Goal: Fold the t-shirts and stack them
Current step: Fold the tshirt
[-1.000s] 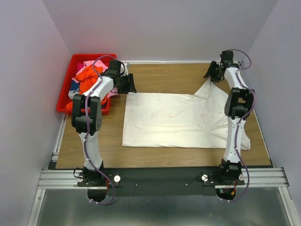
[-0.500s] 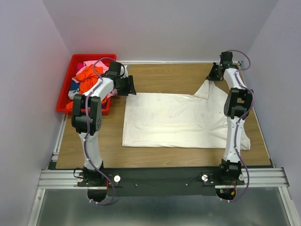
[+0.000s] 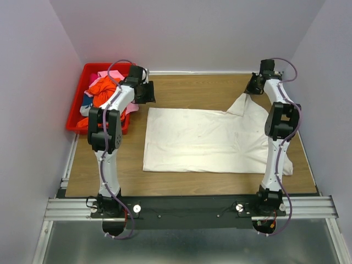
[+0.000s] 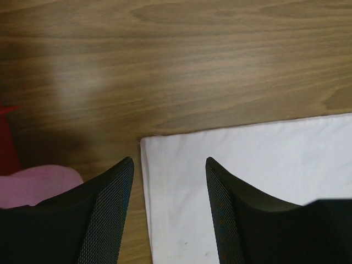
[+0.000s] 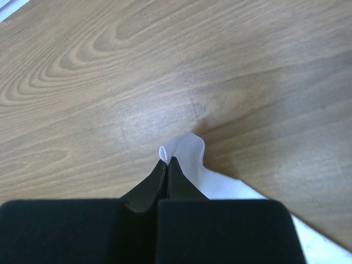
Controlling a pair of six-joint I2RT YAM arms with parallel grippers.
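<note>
I will next grab the white t-shirt's far corner (image 3: 151,110) (image 4: 152,146) beside the red bin with my left gripper. Then both grippers can fold the t-shirt's far edge over.
A large white t-shirt (image 3: 203,140) lies spread flat across the wooden table, one sleeve folded up at its far right. My right gripper (image 3: 254,88) is shut on the tip of that sleeve (image 5: 184,147), which bunches up just past the closed jaws. My left gripper (image 3: 147,93) hangs open over the shirt's far left corner (image 4: 151,144), one finger (image 4: 107,198) over bare wood, the other finger (image 4: 231,203) over white cloth. Orange-red (image 3: 102,88), pink (image 3: 107,73) and dark patterned (image 3: 88,102) shirts lie heaped in the bin.
A red plastic bin (image 3: 83,74) stands at the table's far left corner, close to my left arm. Pink cloth (image 4: 38,184) shows at the left edge of the left wrist view. Grey walls close in on three sides. Bare wood (image 3: 198,91) lies beyond the shirt.
My right gripper has closed on the sleeve tip. My left gripper has shifted a little toward the far side, still open.
</note>
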